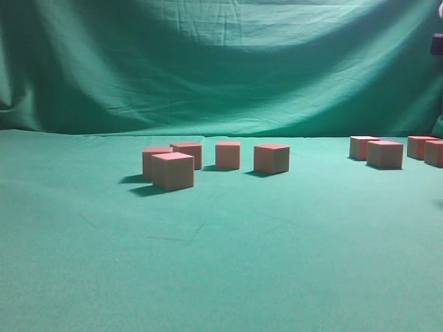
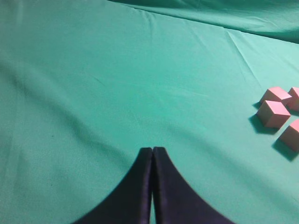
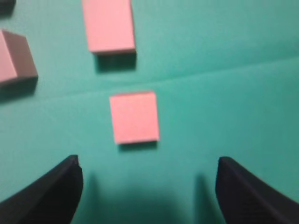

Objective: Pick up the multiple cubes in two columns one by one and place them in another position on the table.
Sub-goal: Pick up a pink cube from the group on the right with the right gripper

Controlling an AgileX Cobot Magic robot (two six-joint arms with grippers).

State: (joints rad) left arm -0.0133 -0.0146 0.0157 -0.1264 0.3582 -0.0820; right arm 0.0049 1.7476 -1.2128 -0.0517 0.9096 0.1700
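The robot's right gripper next needs to pinch the pinkish-red cube by its opposite sides to carry it to the new group on the table.
Several pinkish-red cubes stand on the green table (image 1: pixel 221 263). One group sits left of centre, its nearest cube (image 1: pixel 172 171) in front. A second group sits at the far right. In the right wrist view my right gripper (image 3: pixel 148 169) is open, hovering above the cloth with nothing between its fingers. A cube (image 3: pixel 134 116) lies just ahead of the gap, with another cube (image 3: pixel 110 25) beyond it. My left gripper (image 2: pixel 153 150) is shut on nothing, over bare cloth. A cluster of cubes (image 2: pixel 274 113) lies well off to its right.
The draped green backdrop (image 1: pixel 221 62) rises behind the table. A dark part (image 1: pixel 437 43) shows at the exterior view's upper right edge. A third cube (image 3: pixel 14 58) sits tilted at the left of the right wrist view. Bare cloth spans the table's front and left.
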